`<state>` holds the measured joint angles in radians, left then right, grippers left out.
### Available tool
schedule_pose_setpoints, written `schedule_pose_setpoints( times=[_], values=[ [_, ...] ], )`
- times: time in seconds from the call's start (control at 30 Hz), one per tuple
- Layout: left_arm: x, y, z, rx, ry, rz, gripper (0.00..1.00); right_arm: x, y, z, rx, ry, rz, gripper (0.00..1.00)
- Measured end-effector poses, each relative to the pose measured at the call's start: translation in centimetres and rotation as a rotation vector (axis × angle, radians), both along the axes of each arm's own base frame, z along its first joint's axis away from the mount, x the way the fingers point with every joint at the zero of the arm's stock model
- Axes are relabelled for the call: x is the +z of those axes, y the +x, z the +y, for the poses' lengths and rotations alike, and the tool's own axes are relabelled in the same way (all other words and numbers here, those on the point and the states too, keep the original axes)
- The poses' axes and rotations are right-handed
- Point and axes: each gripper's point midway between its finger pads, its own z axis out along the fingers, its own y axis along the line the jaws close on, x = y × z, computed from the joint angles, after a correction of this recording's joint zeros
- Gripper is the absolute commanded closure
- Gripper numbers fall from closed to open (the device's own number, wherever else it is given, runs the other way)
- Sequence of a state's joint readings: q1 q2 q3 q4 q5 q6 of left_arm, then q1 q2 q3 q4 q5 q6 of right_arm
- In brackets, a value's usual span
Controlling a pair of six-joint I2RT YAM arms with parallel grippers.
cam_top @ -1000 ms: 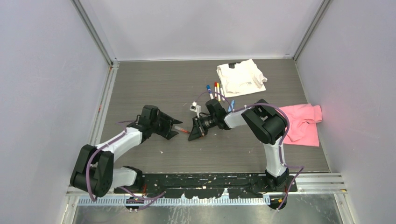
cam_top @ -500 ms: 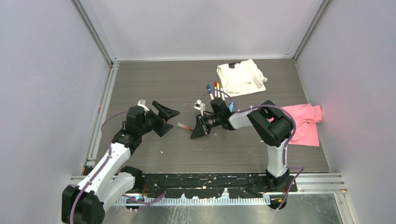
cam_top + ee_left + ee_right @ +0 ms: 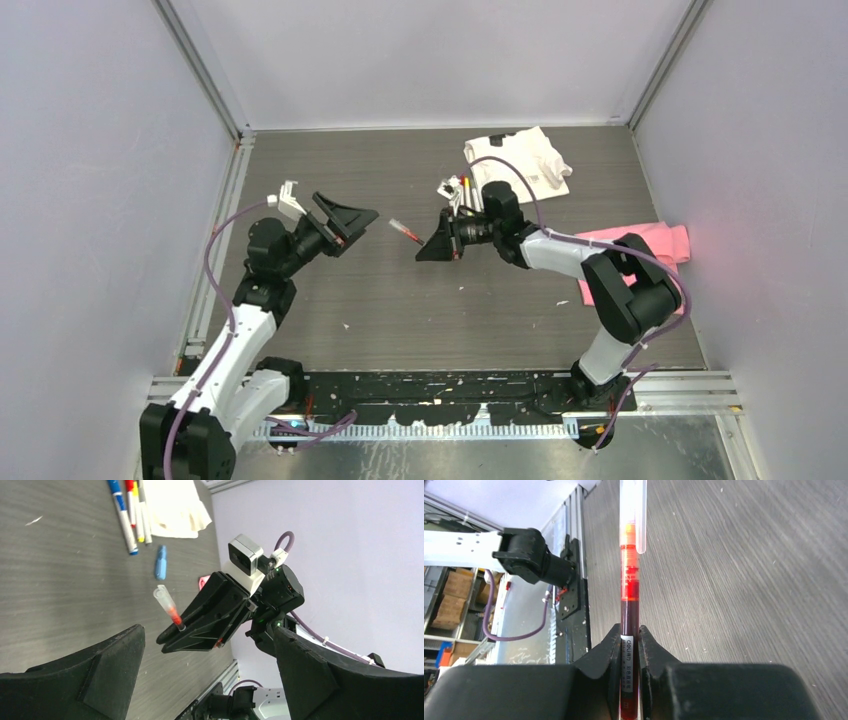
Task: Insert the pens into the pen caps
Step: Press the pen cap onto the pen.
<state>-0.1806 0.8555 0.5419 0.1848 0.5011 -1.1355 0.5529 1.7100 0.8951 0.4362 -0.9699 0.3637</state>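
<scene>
The clear cap (image 3: 398, 226) (image 3: 164, 597) needs to be grabbed next by my left gripper to insert the dark red pen, while my right gripper keeps the body of the pen.
My right gripper (image 3: 629, 635) is shut on a dark red pen (image 3: 629, 580), which sticks straight out past the jaws with a clear clipped cap (image 3: 633, 510) over its far end. From above, the right gripper (image 3: 428, 248) holds that pen (image 3: 405, 232) in the air, pointing left. My left gripper (image 3: 358, 228) stands wide open and empty, a short way left of the pen and facing it. The left wrist view shows the capped pen (image 3: 169, 609) beyond my open left gripper (image 3: 207, 632). Blue, red and yellow pens (image 3: 125, 510) and a light blue highlighter (image 3: 160, 562) lie on the table.
A white cloth (image 3: 520, 160) lies at the back, with the loose pens (image 3: 465, 190) against its left side. A pink cloth (image 3: 660, 245) lies at the right, partly under the right arm. Grey walls close in both sides and the back.
The left gripper has opened wide, drawn back to the left and risen. The right gripper has carried the red pen toward the back of the table.
</scene>
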Motion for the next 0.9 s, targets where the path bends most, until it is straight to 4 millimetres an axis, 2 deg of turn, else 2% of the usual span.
schedule_pose_setpoints(
  times=[0.17,0.33,0.57,0.9],
  values=[
    [2.3,1.2,-0.8,-0.043,-0.043,-0.100,0.02,3.2,0.3,-0.7,-0.014,0.061,-0.033,0.99],
    [3.3,1.9,-1.8,-0.082,-0.068,-0.139,0.06,4.9,0.4,-0.8,-0.015,0.116,-0.022,0.99],
    [3.6,1.3,-4.6,-0.159,-0.079,-0.169,0.14,6.0,0.0,-0.7,-0.004,0.158,0.006,0.99],
    [2.7,2.6,-6.3,-0.149,-0.074,-0.142,0.33,6.5,-0.2,-0.7,0.001,0.178,0.015,0.99]
  ],
)
